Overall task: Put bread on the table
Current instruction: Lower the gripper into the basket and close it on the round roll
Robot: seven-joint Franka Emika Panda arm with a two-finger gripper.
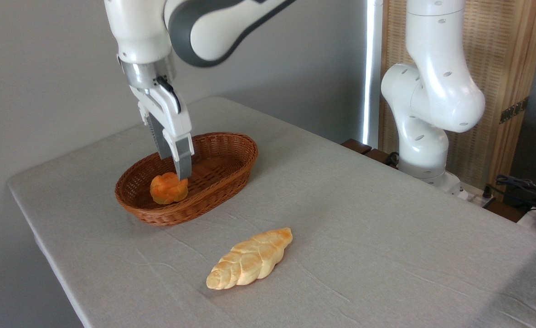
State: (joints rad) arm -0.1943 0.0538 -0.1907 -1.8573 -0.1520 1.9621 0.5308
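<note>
The bread (pixel 168 188) needs to go on the tabletop, so the robot's gripper should grip it by its lobed sides next.
The bread (pixel 168 188), a small round orange-brown bun with a lobed top, lies inside the brown wicker basket (pixel 222 175) near its left end. My gripper (pixel 175 166) hangs straight down over the bun, open, with nothing between its fingers. The nearer fingertip reaches the bun's top right edge; whether it touches I cannot tell. The farther finger stands behind and left of it, its tip just above the bun. The table (pixel 363 237) is covered in light grey, slightly wrinkled cloth, and the basket stands on its back left part.
A longer pale golden braided loaf (pixel 249 258) lies on the cloth in front of the basket. The arm's white base (pixel 425 132) stands at the table's far right edge, with cables (pixel 523 187) beside it.
</note>
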